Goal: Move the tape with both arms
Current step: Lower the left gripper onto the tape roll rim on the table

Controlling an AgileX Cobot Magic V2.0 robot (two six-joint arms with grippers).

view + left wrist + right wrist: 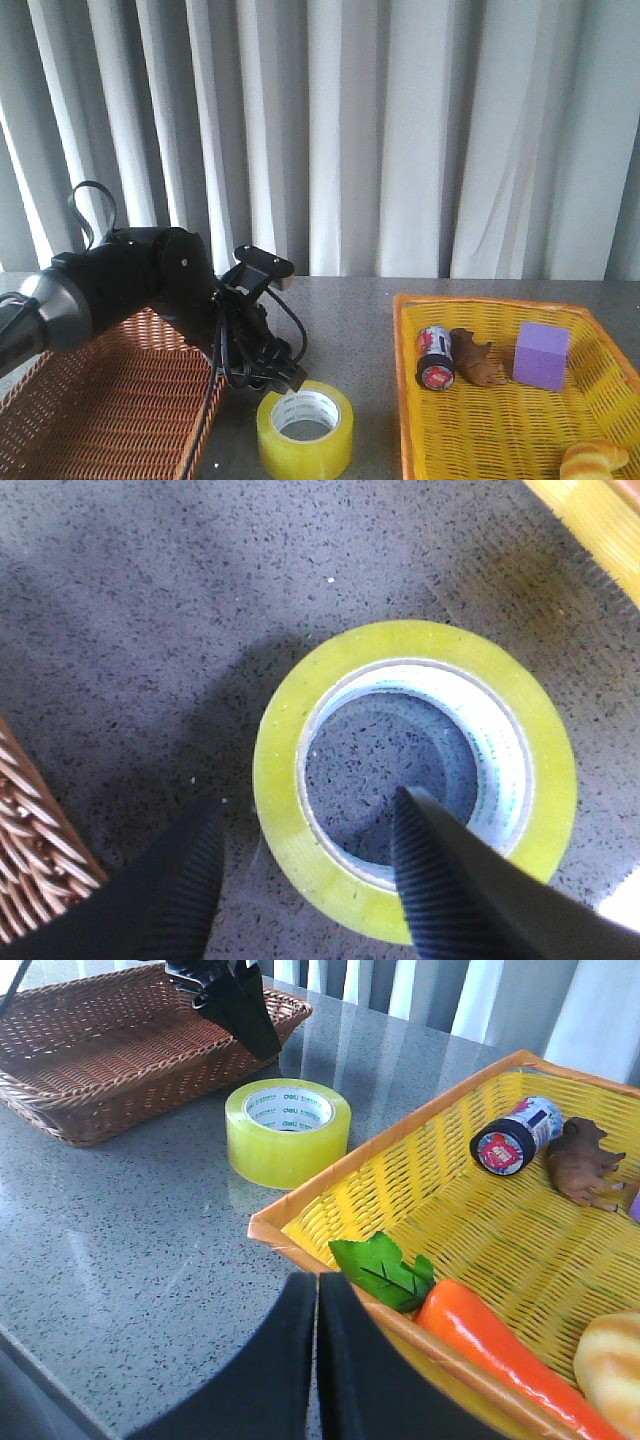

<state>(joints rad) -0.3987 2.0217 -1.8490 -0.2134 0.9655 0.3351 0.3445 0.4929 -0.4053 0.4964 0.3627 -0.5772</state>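
Observation:
My left gripper's fingers are still above the yellow rim of the tape [306,428], so it is too early to close on the tape, and the gripper comes down first.
The tape [306,428], a wide yellow roll with a white printed core, lies flat on the grey table between the two baskets. My left gripper [288,376] hangs open just over its rim on the wicker basket's side. In the left wrist view the left gripper [308,805] straddles the wall of the tape [420,640], one finger over the core hole and one outside the roll. I cannot tell whether the fingers touch it. My right gripper [317,1285] is shut and empty, low at the near corner of the yellow basket, well away from the tape [285,1155].
A brown wicker basket [100,400] stands left of the tape. The yellow basket [405,400] on the right holds a red-topped can [435,357], a brown toy animal [480,360], a purple cube [541,355], bread [592,462] and a carrot [490,1350]. Curtains hang behind.

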